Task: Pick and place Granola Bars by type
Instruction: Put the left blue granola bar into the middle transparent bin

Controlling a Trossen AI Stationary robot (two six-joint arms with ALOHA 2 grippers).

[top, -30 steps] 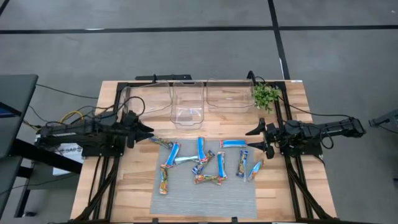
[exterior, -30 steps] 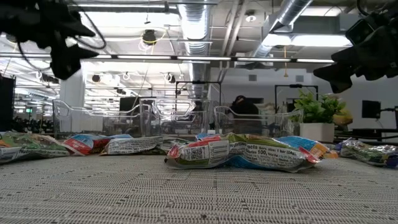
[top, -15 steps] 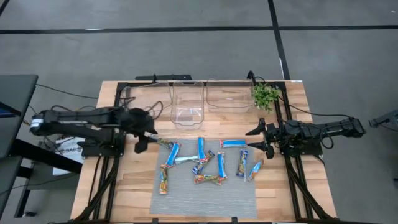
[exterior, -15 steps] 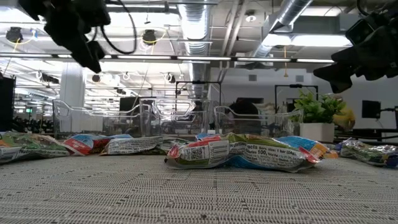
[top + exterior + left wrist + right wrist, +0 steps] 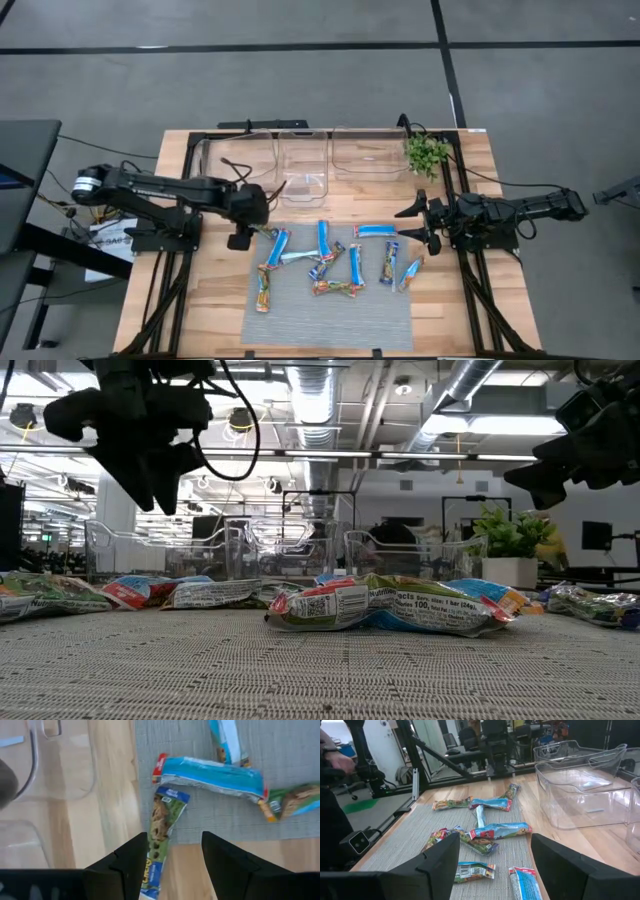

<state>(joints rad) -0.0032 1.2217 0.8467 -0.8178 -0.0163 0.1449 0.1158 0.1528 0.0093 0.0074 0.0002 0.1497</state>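
Note:
Next, my left gripper reaches the greenish granola bar and grabs it by its middle [image 5: 265,232] [image 5: 160,832], to sort it into the clear plastic bins.
Several granola bars lie flat and scattered on the grey mat [image 5: 330,310]: blue ones [image 5: 324,238], blue-and-yellow ones [image 5: 388,262] and brownish ones [image 5: 264,288]. A greenish bar [image 5: 162,827] lies at the mat's far left corner, half on the wood, beside a blue bar [image 5: 210,776]. My left gripper [image 5: 241,237] hangs open above that greenish bar, pointing steeply down, with a finger on either side of the bar's end and clear of it. My right gripper [image 5: 413,222] waits open and level above the mat's right edge, and nothing sits between its fingers [image 5: 495,855].
Clear plastic bins [image 5: 302,168] [image 5: 366,155] stand in a row along the far edge, and another one [image 5: 235,160] is at their left. A small green plant [image 5: 428,153] sits at the far right. Bare wood shows between the bins and the mat.
My left gripper has swung out from the table's left edge toward the mat's far left corner. It has tipped from nearly level to pointing steeply down and has rolled about its own axis, staying open. The bars have not moved.

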